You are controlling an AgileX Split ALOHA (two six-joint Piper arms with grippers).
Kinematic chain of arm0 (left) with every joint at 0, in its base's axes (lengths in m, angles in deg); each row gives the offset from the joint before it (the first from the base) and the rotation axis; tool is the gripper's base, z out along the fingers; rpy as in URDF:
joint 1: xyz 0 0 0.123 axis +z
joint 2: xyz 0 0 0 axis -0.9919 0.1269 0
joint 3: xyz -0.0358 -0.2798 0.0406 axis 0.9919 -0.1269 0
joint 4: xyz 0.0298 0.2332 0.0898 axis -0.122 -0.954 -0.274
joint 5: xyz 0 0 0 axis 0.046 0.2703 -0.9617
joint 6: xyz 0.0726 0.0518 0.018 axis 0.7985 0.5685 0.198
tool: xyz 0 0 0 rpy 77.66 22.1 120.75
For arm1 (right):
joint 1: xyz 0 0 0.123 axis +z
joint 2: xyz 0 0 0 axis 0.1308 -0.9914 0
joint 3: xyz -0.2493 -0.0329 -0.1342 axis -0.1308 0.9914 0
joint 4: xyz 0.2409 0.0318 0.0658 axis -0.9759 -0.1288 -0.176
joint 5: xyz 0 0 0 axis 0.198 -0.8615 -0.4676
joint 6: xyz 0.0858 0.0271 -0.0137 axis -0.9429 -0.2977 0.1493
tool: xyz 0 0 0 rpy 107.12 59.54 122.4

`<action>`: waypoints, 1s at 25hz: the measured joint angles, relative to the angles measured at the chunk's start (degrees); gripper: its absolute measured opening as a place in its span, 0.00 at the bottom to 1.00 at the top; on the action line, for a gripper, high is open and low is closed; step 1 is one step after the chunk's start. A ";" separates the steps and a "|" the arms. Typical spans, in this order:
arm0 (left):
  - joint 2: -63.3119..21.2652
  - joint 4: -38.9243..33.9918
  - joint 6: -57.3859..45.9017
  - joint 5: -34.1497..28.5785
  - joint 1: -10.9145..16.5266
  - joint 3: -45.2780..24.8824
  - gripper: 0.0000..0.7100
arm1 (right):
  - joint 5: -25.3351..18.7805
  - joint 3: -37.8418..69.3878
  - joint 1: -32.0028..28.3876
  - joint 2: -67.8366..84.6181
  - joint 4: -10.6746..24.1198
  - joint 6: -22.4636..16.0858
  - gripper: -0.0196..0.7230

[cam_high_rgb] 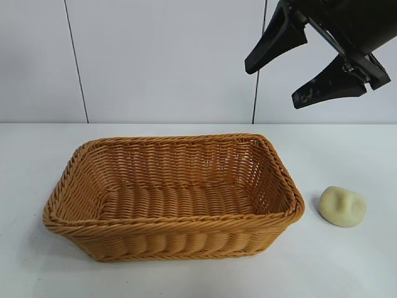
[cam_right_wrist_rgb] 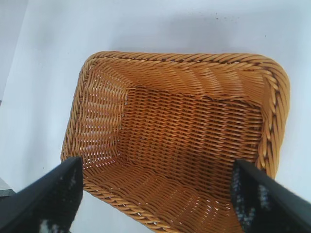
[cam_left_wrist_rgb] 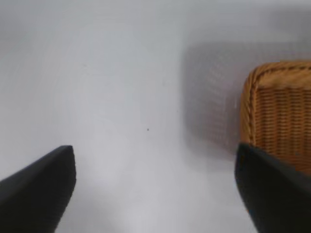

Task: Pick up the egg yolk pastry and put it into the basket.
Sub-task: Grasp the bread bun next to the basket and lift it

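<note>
My right gripper grabs the egg yolk pastry by its dented middle (cam_high_rgb: 342, 205) next, to put the pastry into the wicker basket.
The egg yolk pastry (cam_high_rgb: 342, 206), a pale cream dented lump, lies on the white table just right of the basket (cam_high_rgb: 173, 226). The golden-brown wicker basket is empty and stands in the middle of the table. My right gripper (cam_high_rgb: 273, 84) hangs open and empty high above the basket's right end, up and left of the pastry. Its wrist view looks down into the basket (cam_right_wrist_rgb: 102, 213) between the spread fingers. My left gripper (cam_left_wrist_rgb: 155, 189) is open and empty over bare table, with a basket corner (cam_left_wrist_rgb: 250, 97) beside one finger. The pastry shows in neither wrist view.
The white table (cam_high_rgb: 347, 273) runs around the basket, with a pale panelled wall (cam_high_rgb: 155, 62) behind it.
</note>
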 joint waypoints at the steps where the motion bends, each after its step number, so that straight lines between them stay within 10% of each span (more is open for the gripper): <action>1: -3.43 -0.65 0.08 -0.01 0.00 -3.26 0.91 | 0.00 0.00 0.00 0.00 0.00 0.00 0.83; 16: -49.36 0.00 0.31 6.09 0.00 -46.95 0.91 | -0.07 0.00 0.00 0.00 0.04 0.00 0.83; 25: -69.15 0.38 0.31 7.72 0.00 -50.29 0.91 | -0.09 0.00 0.00 0.00 0.04 0.00 0.83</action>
